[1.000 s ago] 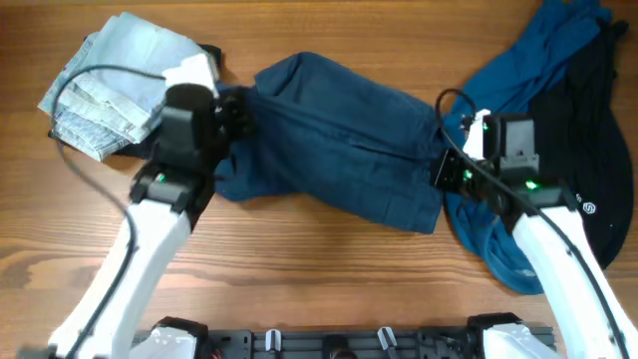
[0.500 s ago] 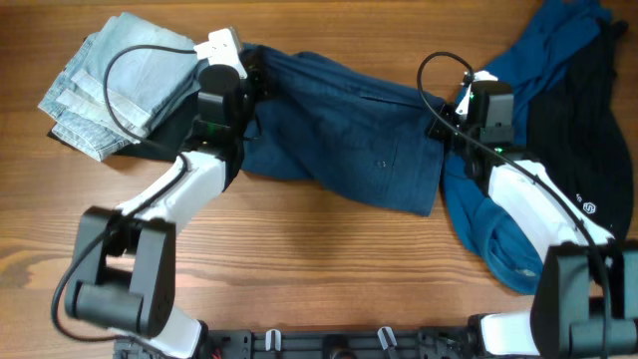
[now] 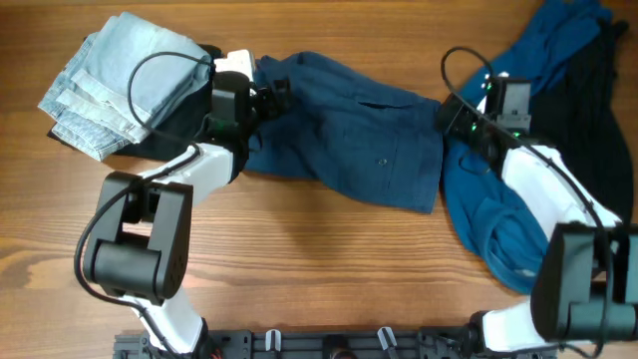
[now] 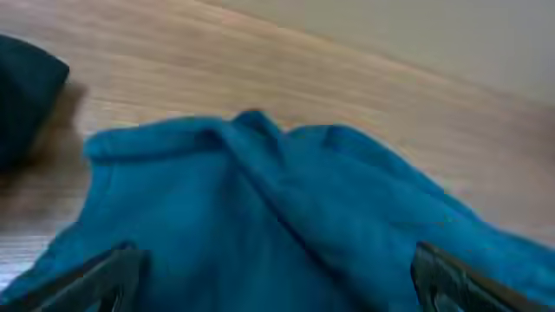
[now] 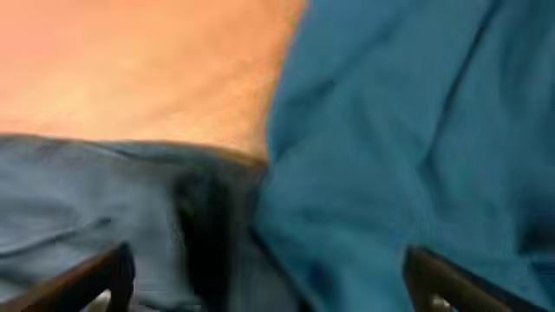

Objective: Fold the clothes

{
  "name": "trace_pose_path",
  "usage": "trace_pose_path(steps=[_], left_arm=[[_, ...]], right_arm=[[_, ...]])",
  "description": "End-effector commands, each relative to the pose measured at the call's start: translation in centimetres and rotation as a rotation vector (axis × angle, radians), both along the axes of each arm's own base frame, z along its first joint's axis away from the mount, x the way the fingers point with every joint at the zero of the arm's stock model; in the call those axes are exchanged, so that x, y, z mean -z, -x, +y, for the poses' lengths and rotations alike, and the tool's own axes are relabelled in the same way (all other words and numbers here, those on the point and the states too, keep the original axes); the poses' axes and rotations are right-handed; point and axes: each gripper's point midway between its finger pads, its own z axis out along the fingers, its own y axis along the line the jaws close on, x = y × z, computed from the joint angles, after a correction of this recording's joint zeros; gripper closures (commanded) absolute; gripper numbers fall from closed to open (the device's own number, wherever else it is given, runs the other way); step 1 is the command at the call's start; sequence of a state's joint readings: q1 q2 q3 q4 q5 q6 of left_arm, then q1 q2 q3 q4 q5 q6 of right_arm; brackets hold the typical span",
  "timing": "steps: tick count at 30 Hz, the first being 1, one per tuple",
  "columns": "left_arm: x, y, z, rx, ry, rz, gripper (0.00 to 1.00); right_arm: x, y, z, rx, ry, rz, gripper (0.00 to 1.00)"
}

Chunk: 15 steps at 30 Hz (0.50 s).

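Observation:
I should grab the dark navy shorts (image 3: 349,135) next with my right gripper, by the edge next to the blue shirt, to bring that edge inward for folding.
The dark navy shorts (image 3: 349,135) lie spread across the middle of the table, with a small button (image 3: 385,162) showing. My left gripper (image 3: 271,95) is open at their upper left edge; in the left wrist view its fingers (image 4: 104,277) stand wide apart over blue cloth (image 4: 277,199), gripping nothing. My right gripper (image 3: 449,118) is open at the shorts' right edge. In the right wrist view it (image 5: 273,290) hangs over the seam between the shorts (image 5: 95,225) and the brighter blue shirt (image 5: 408,130). That shirt (image 3: 498,224) and a black piece (image 3: 598,150) lie at the right.
A folded pale denim garment (image 3: 110,80) rests at the back left, with a dark cloth (image 3: 164,140) under its near edge. Bare wooden table (image 3: 319,269) runs along the front. The arm bases (image 3: 339,344) stand at the near edge.
Both grippers carried the shorts' edges toward the far side of the table, then opened and let go. The shorts now lie flatter and further back.

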<state>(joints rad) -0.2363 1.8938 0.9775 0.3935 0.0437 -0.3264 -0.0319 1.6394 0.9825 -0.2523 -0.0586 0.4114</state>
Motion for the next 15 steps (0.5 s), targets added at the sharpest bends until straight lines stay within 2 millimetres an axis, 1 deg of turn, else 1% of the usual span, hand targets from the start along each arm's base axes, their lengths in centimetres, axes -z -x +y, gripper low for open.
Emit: trace_pose_path(steps=[1, 3, 4, 5, 7, 9, 11, 12, 14, 15], left_arm=[[-0.4, 2.4, -0.2, 0.129, -0.127, 0.132, 0.0], [1.0, 3.7, 0.2, 0.141, -0.152, 0.207, 0.0], [1.6, 4.2, 0.4, 0.146, -0.153, 0.238, 0.0], [2.2, 4.7, 0.7, 0.143, -0.158, 0.272, 0.0], [2.5, 5.0, 1.1, 0.137, -0.16, 0.294, 0.0], [2.6, 5.1, 1.3, 0.134, -0.161, 0.302, 0.0], [2.6, 5.1, 1.3, 0.134, -0.161, 0.302, 0.0], [2.6, 5.1, 1.3, 0.133, -0.161, 0.302, 0.0], [2.6, 5.1, 1.3, 0.133, -0.16, 0.302, 0.0], [2.7, 5.1, 1.3, 0.133, -0.161, 0.302, 0.01]], right_arm=[[-6.3, 2.4, 3.2, -0.174, -0.105, -0.012, 0.0], [-5.2, 5.1, 5.4, -0.248, -0.209, 0.096, 0.0], [-4.5, 6.2, 6.0, -0.268, -0.233, 0.139, 0.0], [-2.8, 8.5, 7.0, -0.283, -0.266, 0.233, 0.0], [-1.1, 10.7, 7.4, -0.271, -0.29, 0.321, 0.05], [0.8, 12.6, 7.4, -0.205, -0.322, 0.4, 0.06], [2.3, 13.4, 7.0, -0.15, -0.324, 0.429, 0.09], [2.7, 13.4, 7.0, -0.149, -0.324, 0.422, 0.1], [3.9, 13.2, 6.6, -0.103, -0.314, 0.401, 0.16], [4.6, 13.2, 6.4, -0.09, -0.308, 0.388, 0.2]])
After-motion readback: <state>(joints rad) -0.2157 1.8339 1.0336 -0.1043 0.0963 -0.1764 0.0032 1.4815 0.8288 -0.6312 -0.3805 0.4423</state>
